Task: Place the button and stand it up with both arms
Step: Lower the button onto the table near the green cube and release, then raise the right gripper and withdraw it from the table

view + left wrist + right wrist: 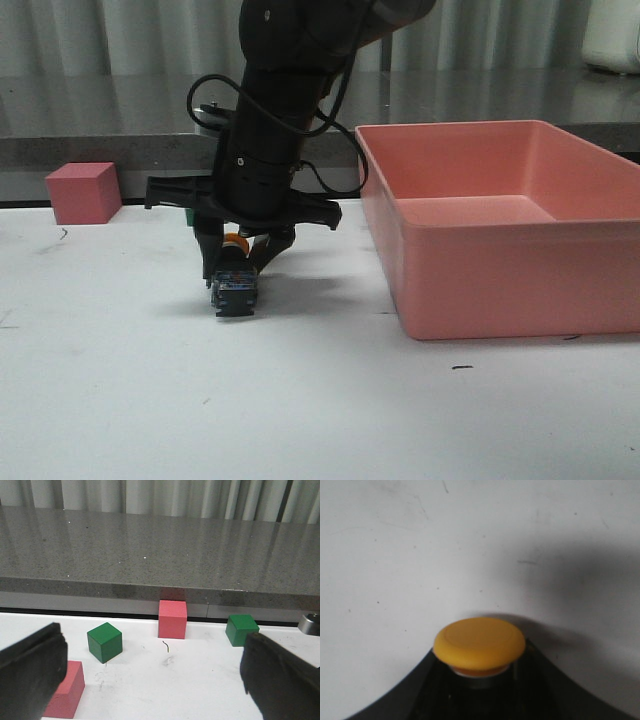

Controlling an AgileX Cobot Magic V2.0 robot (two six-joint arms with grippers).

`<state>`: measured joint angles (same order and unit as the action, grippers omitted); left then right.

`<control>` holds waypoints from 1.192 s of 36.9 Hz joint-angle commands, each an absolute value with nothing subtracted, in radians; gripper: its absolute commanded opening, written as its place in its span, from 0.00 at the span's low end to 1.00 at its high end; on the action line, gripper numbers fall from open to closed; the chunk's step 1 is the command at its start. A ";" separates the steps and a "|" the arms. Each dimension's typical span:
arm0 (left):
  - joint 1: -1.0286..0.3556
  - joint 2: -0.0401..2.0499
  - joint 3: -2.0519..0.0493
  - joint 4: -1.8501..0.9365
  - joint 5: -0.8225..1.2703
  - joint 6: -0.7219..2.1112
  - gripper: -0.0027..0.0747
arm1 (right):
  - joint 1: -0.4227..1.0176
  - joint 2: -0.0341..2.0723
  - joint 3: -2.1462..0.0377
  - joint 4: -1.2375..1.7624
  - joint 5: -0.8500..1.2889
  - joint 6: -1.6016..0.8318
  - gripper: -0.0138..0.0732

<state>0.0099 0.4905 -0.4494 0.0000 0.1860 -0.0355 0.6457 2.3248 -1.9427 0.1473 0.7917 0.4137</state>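
The button's dark base is on or over the white tabletop in the front view, so it is time to open my right gripper.
The button (235,283) lies on its side at the table's middle, its yellow cap (237,243) toward the back and its dark base with bluish contacts toward the front, at or just above the white surface. My right gripper (237,262) comes down from above and is shut on the button's black collar. In the right wrist view the yellow cap (479,645) fills the lower middle, with the dark fingers (410,695) on both sides below it. My left gripper (155,680) is open over bare table with nothing between its fingers (30,670); the left arm does not show in the front view.
A large pink bin (500,270) stands right of the button. A pink cube (82,192) sits at the back left. The left wrist view shows two green cubes (104,641) (241,629), two pink cubes (172,619) (65,690) and a grey counter ledge (160,585).
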 commanded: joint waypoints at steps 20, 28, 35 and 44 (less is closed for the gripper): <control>0.010 0.499 -0.485 -0.007 0.104 -0.038 0.90 | 0.645 2.226 -1.970 0.250 0.767 0.412 0.81; 0.010 0.499 -0.485 -0.007 0.104 -0.038 0.90 | 0.644 2.135 -1.970 0.227 0.837 0.412 0.80; 0.010 0.499 -0.485 -0.007 0.104 -0.038 0.90 | 0.644 2.064 -1.970 0.207 0.874 0.394 0.70; 0.010 0.499 -0.485 -0.007 0.104 -0.038 0.90 | 0.644 2.004 -1.970 0.208 0.888 0.394 0.22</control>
<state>0.0099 0.4905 -0.4494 0.0000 0.1860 -0.0355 0.6457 2.0943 -1.9409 0.2100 0.9114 0.4082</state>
